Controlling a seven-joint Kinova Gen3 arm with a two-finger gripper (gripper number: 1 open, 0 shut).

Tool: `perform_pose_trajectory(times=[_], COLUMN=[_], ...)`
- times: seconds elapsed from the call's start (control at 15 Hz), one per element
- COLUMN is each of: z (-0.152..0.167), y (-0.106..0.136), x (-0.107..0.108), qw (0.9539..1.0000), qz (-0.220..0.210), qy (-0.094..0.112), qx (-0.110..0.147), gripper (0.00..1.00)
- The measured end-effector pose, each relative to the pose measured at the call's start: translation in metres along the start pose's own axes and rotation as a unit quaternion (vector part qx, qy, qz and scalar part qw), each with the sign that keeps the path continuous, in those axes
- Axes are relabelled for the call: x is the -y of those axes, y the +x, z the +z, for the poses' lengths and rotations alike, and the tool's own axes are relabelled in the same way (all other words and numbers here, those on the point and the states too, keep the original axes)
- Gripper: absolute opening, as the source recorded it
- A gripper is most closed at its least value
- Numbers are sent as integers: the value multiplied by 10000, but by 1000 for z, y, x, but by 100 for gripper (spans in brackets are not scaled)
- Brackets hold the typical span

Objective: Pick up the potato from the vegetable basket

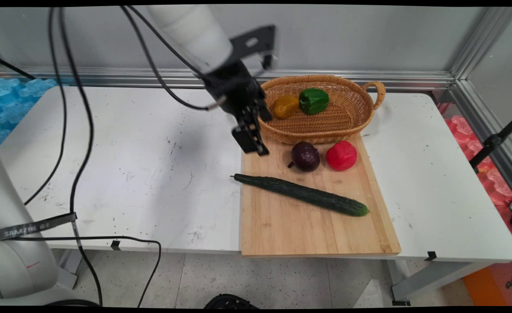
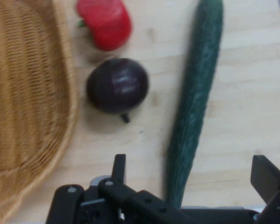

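Note:
I will next lift the potato out of the wicker basket, gripping its plump sides.
My gripper hangs open and empty above the far left corner of a wooden cutting board, just left of a wicker basket. A long dark green cucumber lies slantwise across the board, its thin end nearest the gripper. Behind it sit a dark purple onion and a red pepper. Inside the basket are a yellow pepper and a green pepper. In the hand view the gripper stands over the cucumber, with the onion, the red pepper and the basket to its left.
Black cables hang from the arm over the table's left half. Blue foam lies off the left edge and red foam off the right. A black stand leans in at the right. A wall closes the back.

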Motion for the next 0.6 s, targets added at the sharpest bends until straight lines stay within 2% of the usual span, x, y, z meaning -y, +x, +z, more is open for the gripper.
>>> perform_pose_trajectory(times=[0.2,0.4,0.6], z=[-23,-38,-50], y=[-17,-31,-44], x=[9,18,32], qw=[9984,9930,9820], qz=[-528,-1088,-1709], qy=[175,396,693], qx=[-131,-247,-407], gripper=[100,100,100])
